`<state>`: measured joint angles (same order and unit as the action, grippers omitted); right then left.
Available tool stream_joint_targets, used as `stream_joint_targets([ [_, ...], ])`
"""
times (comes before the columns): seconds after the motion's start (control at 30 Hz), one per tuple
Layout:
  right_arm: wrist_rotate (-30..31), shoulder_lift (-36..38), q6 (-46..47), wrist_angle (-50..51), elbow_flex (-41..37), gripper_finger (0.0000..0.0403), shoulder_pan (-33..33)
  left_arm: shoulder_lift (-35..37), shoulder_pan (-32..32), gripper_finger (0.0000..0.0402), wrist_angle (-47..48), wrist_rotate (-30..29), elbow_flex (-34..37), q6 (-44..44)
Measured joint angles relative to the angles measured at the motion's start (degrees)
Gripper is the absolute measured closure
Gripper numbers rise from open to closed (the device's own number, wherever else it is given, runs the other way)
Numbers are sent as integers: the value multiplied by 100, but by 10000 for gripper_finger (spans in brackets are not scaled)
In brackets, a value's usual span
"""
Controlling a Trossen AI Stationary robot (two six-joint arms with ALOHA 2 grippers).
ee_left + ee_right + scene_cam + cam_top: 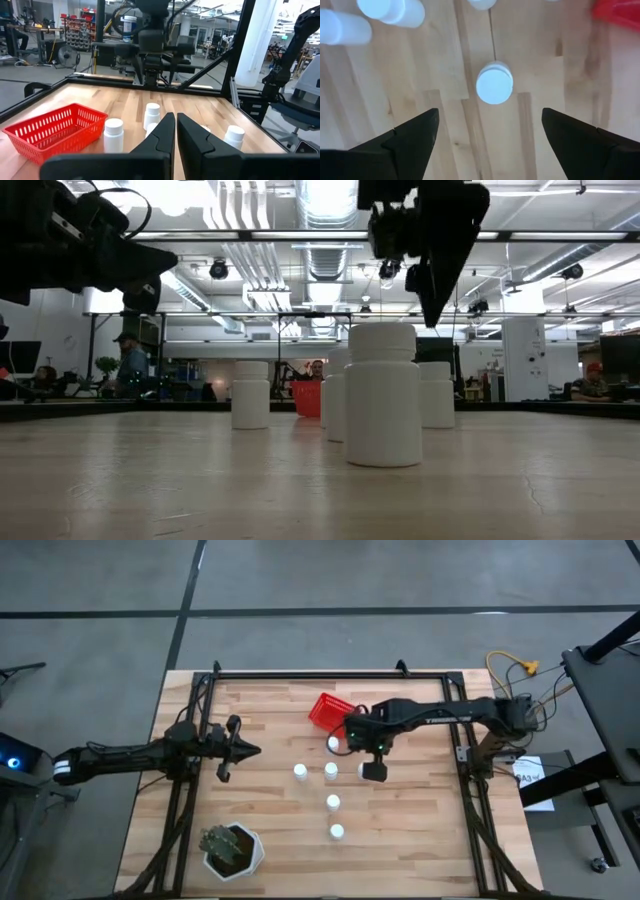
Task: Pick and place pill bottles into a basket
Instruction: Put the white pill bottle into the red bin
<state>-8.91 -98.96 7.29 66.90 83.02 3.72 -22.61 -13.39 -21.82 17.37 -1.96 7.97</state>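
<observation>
I need to grab this pill bottle by its white cap (361, 769) with my right gripper next, to put it into the red basket (335, 710).
Six small white pill bottles stand upright on the wooden table: one (334, 743) beside the red basket (335, 710), a pair (300, 772) (331, 771), two nearer ones (334, 803) (337, 832), and one (494, 82) below my right gripper. My right gripper (373, 768) hangs open above that bottle, pointing down; its fingers stand wide on either side (490, 114) and clear of it. My left gripper (250, 750) is shut and empty (175, 122), level above the table's left part, pointing toward the bottles.
A white plant pot (233, 850) with a green plant stands at the near left. A black frame (330, 675) runs along the table's far edge and sides. Bare wood lies between my left gripper and the bottles.
</observation>
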Motion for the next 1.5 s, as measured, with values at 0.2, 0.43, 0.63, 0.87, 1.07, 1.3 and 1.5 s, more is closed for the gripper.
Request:
stream_joint_targets([
  [0.2,-7,-440,-43,21,0,60,-13,-12,0,401,-3,0,0,-3],
  [0.43,-9,-658,0,-38,0,60,-13,-24,0,401,-2,0,0,-138],
  [0.63,29,-689,54,-193,0,60,-13,-22,0,401,-2,0,0,-138],
  [0.87,50,-771,76,-406,0,62,-13,-11,0,401,-12,0,0,-138],
  [1.07,120,-783,114,-511,-19,66,-22,-11,1,401,-15,0,0,-138],
  [1.3,155,-785,131,-551,-207,73,-50,-13,0,401,-17,0,0,-136],
  [1.5,153,-785,136,-612,-417,74,-50,-11,0,401,-17,0,0,-136],
])
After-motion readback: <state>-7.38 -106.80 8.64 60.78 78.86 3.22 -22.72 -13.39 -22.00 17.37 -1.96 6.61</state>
